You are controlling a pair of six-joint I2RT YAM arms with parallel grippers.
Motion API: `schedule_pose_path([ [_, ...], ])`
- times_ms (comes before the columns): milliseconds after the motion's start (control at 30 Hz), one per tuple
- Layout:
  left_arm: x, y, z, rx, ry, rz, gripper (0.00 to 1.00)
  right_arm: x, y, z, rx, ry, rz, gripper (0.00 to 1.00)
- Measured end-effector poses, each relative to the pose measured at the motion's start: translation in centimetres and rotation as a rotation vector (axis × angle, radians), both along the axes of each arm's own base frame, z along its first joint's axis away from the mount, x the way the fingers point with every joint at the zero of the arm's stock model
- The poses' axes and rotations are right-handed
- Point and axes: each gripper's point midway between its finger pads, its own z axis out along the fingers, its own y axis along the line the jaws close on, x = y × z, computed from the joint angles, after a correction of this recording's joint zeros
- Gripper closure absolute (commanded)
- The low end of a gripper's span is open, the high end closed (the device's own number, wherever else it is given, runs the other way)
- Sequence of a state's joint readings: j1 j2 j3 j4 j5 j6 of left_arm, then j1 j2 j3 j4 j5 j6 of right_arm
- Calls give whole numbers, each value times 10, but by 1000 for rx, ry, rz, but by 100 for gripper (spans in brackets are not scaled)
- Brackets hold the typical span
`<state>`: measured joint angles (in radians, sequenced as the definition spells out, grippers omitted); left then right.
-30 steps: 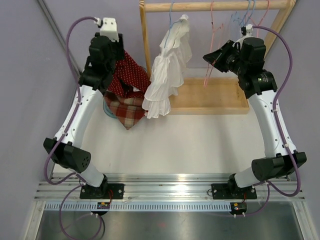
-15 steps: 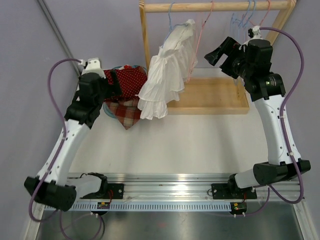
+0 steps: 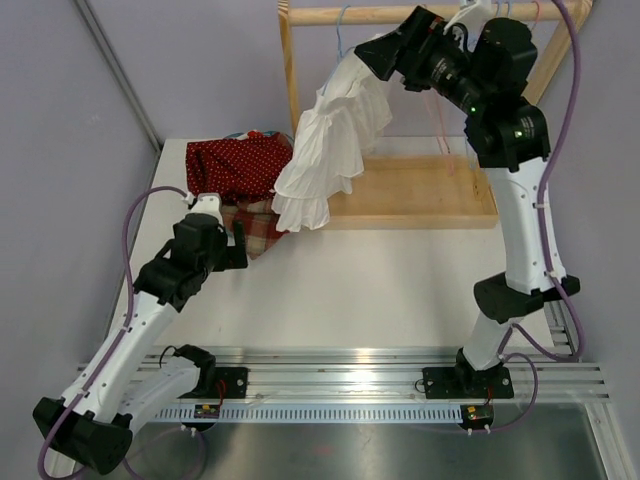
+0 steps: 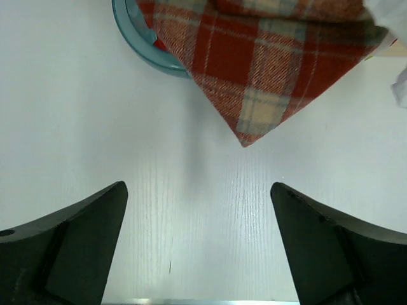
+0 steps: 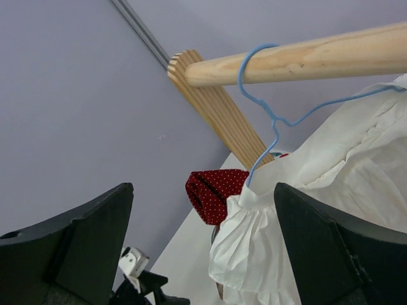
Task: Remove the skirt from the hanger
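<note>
Next, my right gripper grips the blue wire hanger (image 5: 273,108) by its bare sloping arm below the hook (image 5: 268,150), leaving hook and waistband free to remove the skirt.
A white ruffled skirt (image 3: 330,140) hangs on a blue wire hanger (image 5: 273,108), hooked over the wooden rail (image 5: 305,60) at its left end. My right gripper (image 3: 385,55) is up by the rail, just right of the skirt's top, and stands open. In the right wrist view the skirt's waistband (image 5: 299,184) lies beyond the right gripper (image 5: 203,190), with nothing between the fingers. My left gripper (image 3: 240,245) hovers low over the white table, open and empty (image 4: 198,210), just short of a plaid cloth's corner.
A red polka-dot cloth (image 3: 235,165) and a plaid cloth (image 4: 273,57) are piled over a teal bowl (image 4: 137,38) at the table's back left. The rack's wooden base (image 3: 420,195) spans the back right. Pink hangers (image 3: 445,140) hang right of the skirt.
My left arm drew back from the cloth pile toward the near edge, leaving the red cloth there. My right arm rose and swung left to the skirt's top, its jaws opening.
</note>
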<state>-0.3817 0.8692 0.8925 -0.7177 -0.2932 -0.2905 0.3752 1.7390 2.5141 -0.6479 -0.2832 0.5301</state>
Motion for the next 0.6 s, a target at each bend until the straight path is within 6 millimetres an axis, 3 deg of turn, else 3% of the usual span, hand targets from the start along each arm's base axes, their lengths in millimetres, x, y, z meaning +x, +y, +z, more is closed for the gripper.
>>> schedule_pose_path([
  [100, -5, 1, -1, 2, 9, -2, 1, 28, 16, -21, -17, 39, 7, 4],
  [233, -7, 0, 8, -14, -29, -8, 1, 68, 31, -68, -53, 135, -5, 5],
  [333, -7, -1, 10, -22, -41, -12, 1, 84, 41, -92, -71, 181, -13, 6],
  [467, -6, -4, 12, -35, -47, -25, 1, 88, 56, -102, -74, 192, -11, 7],
  [600, -5, -7, 13, -42, -50, -39, 1, 87, 71, -95, -55, 158, -4, 17],
])
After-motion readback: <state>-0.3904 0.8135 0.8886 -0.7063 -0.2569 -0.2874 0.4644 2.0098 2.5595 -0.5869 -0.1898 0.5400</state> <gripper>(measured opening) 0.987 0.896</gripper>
